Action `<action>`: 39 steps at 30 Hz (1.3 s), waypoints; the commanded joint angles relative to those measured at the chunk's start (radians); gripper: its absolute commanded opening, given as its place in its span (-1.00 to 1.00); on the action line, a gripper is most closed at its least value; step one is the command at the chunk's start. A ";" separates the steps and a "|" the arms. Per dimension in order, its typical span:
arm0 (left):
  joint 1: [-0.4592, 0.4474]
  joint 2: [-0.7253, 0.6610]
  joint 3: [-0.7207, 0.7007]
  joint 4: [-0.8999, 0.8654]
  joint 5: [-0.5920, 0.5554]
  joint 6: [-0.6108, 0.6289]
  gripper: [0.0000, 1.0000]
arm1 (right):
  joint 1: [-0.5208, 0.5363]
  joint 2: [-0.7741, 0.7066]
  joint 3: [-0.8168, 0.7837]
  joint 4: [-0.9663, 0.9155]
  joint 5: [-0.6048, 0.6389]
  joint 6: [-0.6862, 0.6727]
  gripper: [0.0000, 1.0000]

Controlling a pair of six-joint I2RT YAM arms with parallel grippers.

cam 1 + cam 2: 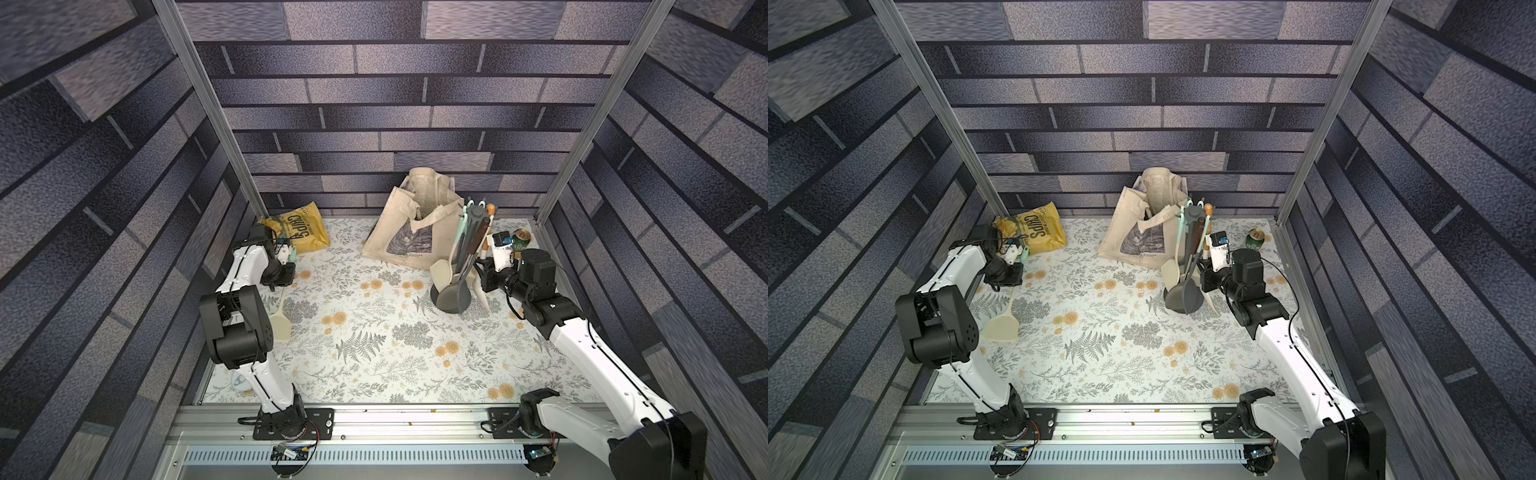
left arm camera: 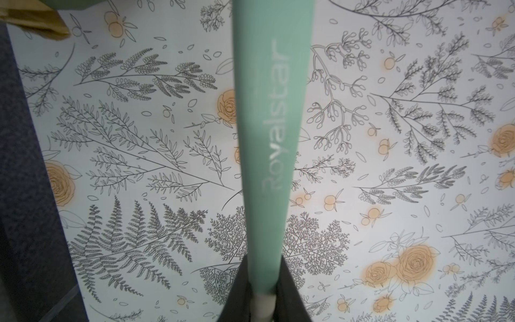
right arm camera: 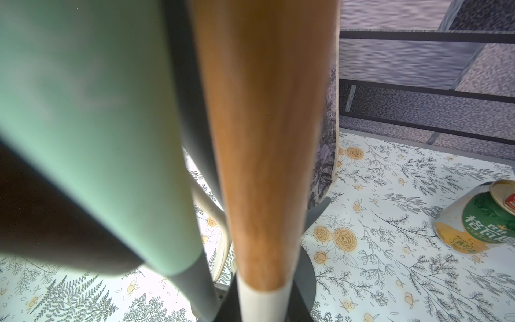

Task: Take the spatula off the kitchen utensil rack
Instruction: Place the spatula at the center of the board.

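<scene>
It is too early to let go, so I should lower the spatula in my left gripper about 8 cm first. Its handle is well above the flat table, and the spatula would fall onto the table if I opened now.
At the left side of the table a spatula is off the rack, with a mint handle [image 2: 271, 125] and a cream blade [image 1: 279, 322] [image 1: 1001, 328]. My left gripper [image 2: 263, 292] [image 1: 286, 270] is shut on its handle. The dark grey kitchen utensil rack [image 1: 478, 214] [image 1: 1196, 216] stands at the back right on its disc base [image 3: 306, 278], with several utensils hanging from it. My right gripper [image 3: 262, 301] [image 1: 484, 266] is shut on the white neck of a wood-handled utensil [image 3: 264, 139] that hangs on the rack.
A yellow chips bag [image 1: 301, 232] lies behind the left arm. A cream tote bag [image 1: 415, 224] stands right behind the rack. A green can [image 1: 521, 239] [image 3: 479, 220] stands at the back right. Patterned walls close in three sides.
</scene>
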 commanded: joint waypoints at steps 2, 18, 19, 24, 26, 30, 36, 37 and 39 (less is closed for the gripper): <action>-0.014 0.021 -0.021 -0.001 -0.052 0.043 -1.00 | 0.005 -0.014 -0.014 -0.002 -0.008 0.014 -0.81; -0.031 0.112 -0.026 0.052 -0.124 0.046 -1.00 | 0.006 -0.012 -0.013 -0.008 -0.011 0.014 -0.81; -0.031 0.120 -0.021 0.052 -0.130 0.046 -1.00 | 0.006 -0.011 -0.013 -0.008 -0.012 0.014 -0.81; -0.029 0.150 -0.012 0.047 -0.138 0.052 -1.00 | 0.006 -0.009 -0.014 -0.011 -0.007 0.011 -0.81; -0.031 0.159 -0.015 0.051 -0.148 0.052 -1.00 | 0.006 -0.009 -0.013 -0.011 -0.003 0.010 -0.81; -0.030 0.168 -0.016 0.058 -0.155 0.053 -1.00 | 0.006 -0.002 -0.011 -0.014 -0.005 0.009 -0.81; -0.029 0.186 -0.013 0.053 -0.174 0.057 -1.00 | 0.006 0.002 -0.010 -0.017 -0.004 0.009 -0.81; -0.029 0.188 -0.016 0.055 -0.180 0.057 -1.00 | 0.006 0.002 -0.009 -0.018 -0.002 0.007 -0.81; -0.030 0.191 -0.023 0.058 -0.187 0.058 -1.00 | 0.006 0.000 -0.010 -0.020 0.001 0.008 -0.81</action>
